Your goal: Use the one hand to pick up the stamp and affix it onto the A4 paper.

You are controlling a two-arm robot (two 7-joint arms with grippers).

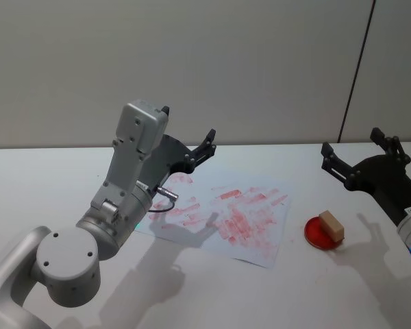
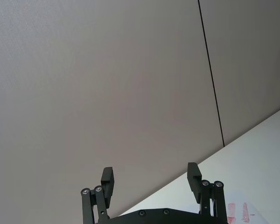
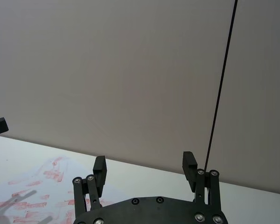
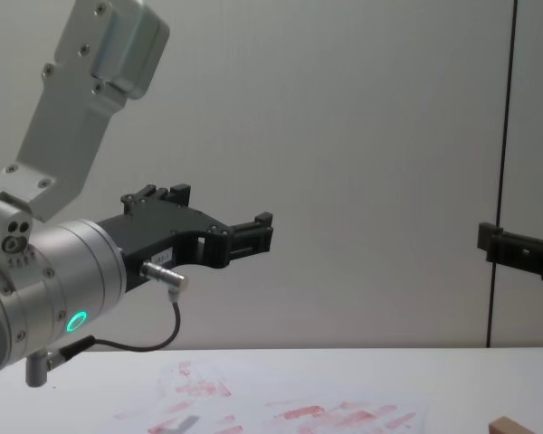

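Note:
Next, my right gripper takes hold of the stamp by its upper wooden sides, since the stamp's inked bottom rests on the red ink pad.
The stamp [image 1: 331,225], a small tan wooden block, rests on a round red ink pad [image 1: 318,234] at the right of the table; its top corner shows low in the chest view [image 4: 514,425]. The A4 paper [image 1: 226,219], smeared with red marks, lies flat at the table's middle [image 4: 281,416]. My right gripper [image 1: 351,140], the hand, hovers open and empty above and behind the stamp [image 3: 143,157]. Raised over the paper's left part, my left gripper [image 1: 189,123] is open with nothing in it [image 2: 150,169].
The white table [image 1: 370,295] has bare room in front of the paper and right of the ink pad. A plain grey wall [image 1: 260,62] stands behind the table's far edge. My left arm's big grey links [image 1: 123,178] rise over the table's left.

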